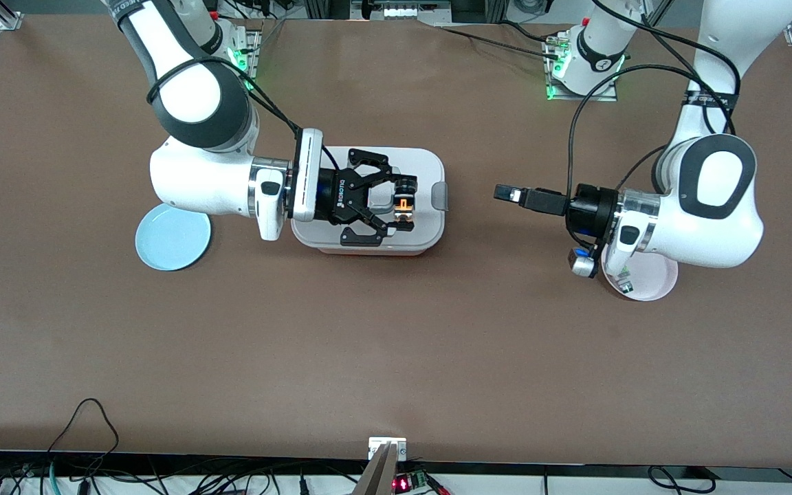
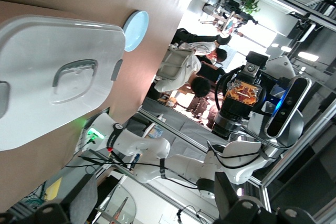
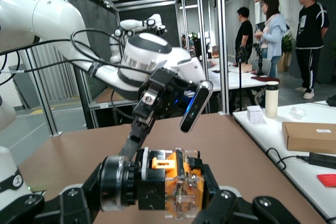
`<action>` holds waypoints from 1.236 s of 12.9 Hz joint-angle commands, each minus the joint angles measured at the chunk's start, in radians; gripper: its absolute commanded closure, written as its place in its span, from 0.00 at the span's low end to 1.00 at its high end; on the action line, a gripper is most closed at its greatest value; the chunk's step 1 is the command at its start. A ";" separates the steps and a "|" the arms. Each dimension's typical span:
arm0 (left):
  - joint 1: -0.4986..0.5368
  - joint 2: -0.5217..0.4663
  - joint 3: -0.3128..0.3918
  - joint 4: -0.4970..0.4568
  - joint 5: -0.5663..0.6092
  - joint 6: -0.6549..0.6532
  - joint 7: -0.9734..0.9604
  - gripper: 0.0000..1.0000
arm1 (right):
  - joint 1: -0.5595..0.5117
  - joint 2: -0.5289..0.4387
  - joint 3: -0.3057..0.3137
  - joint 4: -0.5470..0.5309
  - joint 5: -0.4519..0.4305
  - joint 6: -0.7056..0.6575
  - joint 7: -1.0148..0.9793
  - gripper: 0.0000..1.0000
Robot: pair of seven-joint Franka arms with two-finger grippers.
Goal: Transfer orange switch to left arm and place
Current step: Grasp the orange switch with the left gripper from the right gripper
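Observation:
The orange switch should next be grabbed by its orange body with my left gripper, which should take it over from my right gripper and place it.
My right gripper is shut on the orange switch, a small black-and-orange part, and holds it over the white lidded box. In the right wrist view the switch sits between the fingers of the right gripper, its black cylindrical end against one finger. My left gripper is open and empty, in the air past the box's end toward the left arm, pointing at the switch. In the left wrist view its fingers stand wide apart, with the box and the held switch ahead.
A light blue plate lies beside the box toward the right arm's end. A pink plate lies under the left arm's wrist, with a small greenish part on it. Cables run along the table's near edge.

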 commanded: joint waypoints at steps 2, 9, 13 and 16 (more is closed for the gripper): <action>-0.005 -0.011 -0.008 -0.049 -0.102 0.098 0.094 0.01 | 0.021 0.043 0.000 0.012 0.083 -0.011 -0.080 0.76; -0.037 -0.003 -0.044 -0.040 -0.143 0.251 0.300 0.01 | 0.070 0.075 0.000 0.013 0.083 0.021 -0.080 0.76; -0.050 -0.003 -0.083 -0.051 -0.194 0.330 0.329 0.06 | 0.083 0.080 0.000 0.013 0.124 0.048 -0.077 0.76; -0.053 -0.005 -0.093 -0.054 -0.202 0.360 0.344 0.12 | 0.104 0.080 0.000 0.015 0.142 0.130 -0.073 0.76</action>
